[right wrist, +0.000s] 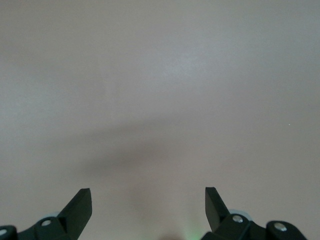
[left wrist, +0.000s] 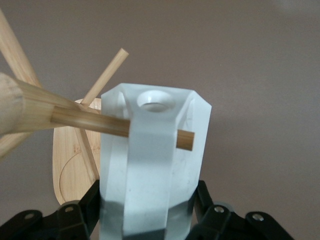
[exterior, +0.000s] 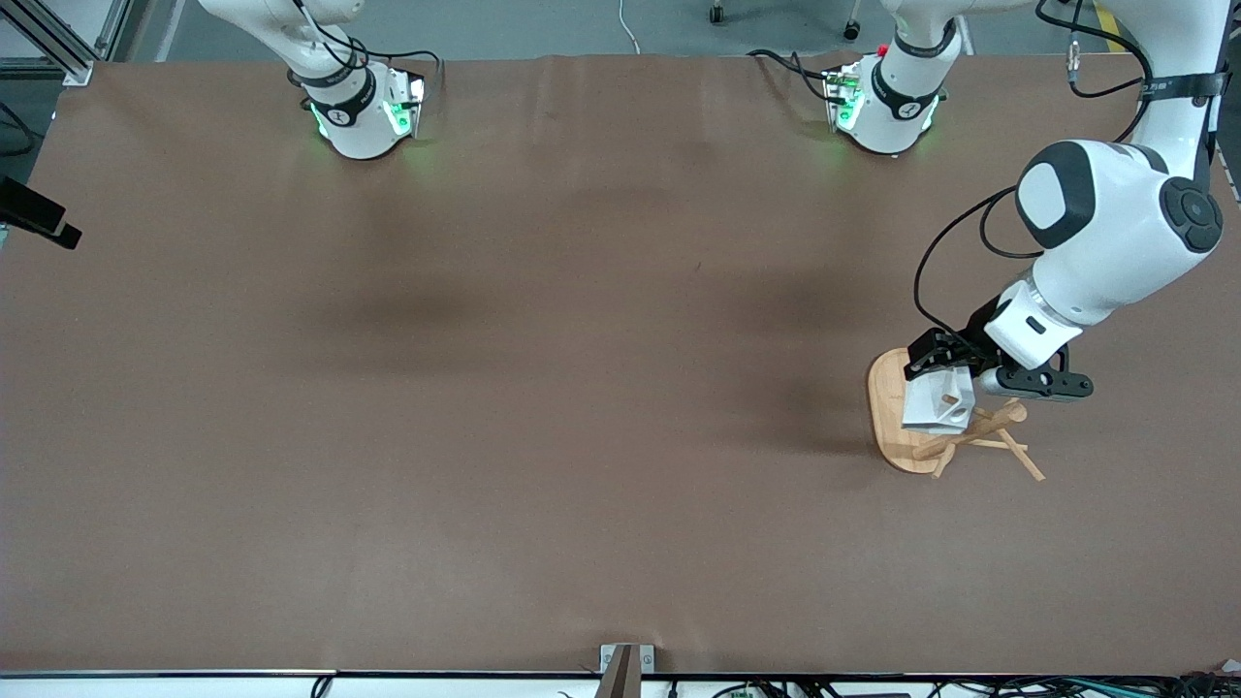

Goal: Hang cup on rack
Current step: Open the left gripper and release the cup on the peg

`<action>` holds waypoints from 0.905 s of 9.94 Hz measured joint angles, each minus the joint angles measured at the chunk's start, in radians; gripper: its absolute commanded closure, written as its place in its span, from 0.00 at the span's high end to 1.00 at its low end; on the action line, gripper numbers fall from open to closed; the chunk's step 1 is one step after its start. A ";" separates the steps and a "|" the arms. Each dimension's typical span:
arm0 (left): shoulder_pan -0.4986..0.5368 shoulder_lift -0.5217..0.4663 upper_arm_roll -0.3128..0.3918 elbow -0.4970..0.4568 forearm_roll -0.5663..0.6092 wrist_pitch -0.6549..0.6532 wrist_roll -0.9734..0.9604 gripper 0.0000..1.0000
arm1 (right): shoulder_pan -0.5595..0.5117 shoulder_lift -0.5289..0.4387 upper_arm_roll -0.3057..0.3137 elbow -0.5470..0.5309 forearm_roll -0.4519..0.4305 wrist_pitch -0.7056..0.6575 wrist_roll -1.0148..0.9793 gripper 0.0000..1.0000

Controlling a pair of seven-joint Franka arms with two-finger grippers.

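In the left wrist view the wooden peg [left wrist: 185, 140] runs through the cup's handle [left wrist: 151, 155], so the cup would hang there. It is now time for my left gripper to open.
The white faceted cup [exterior: 938, 399] is in my left gripper [exterior: 933, 368], above the oval base [exterior: 884, 402] of the bamboo rack. In the left wrist view the black fingers [left wrist: 86, 202] press both sides of the cup [left wrist: 150, 170]. A thin peg [left wrist: 92, 122] from the rack's round post [left wrist: 12, 107] passes through the cup's blocky handle, and its tip sticks out past it. My right gripper [right wrist: 146, 192] is open and empty over bare brown table; one black finger of it shows at the left edge of the front view.
The rack's other pegs [exterior: 1020, 456] stick out toward the front camera and the left arm's end of the table. The left arm's wrist [exterior: 1115, 218] hangs over the table above the rack. The two arm bases [exterior: 364, 111] stand along the table's edge farthest from the front camera.
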 measured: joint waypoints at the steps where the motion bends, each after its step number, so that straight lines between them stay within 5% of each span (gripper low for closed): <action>1: 0.000 0.002 0.000 0.000 0.000 0.000 0.002 0.38 | 0.000 0.000 -0.001 0.000 0.000 0.000 0.000 1.00; 4: 0.000 0.008 0.000 0.000 0.000 0.000 0.003 1.00 | 0.000 0.000 -0.001 -0.001 0.000 0.000 0.000 1.00; 9: 0.000 -0.013 0.000 0.007 0.000 -0.005 0.003 1.00 | 0.000 0.000 -0.003 -0.002 0.000 0.000 0.000 1.00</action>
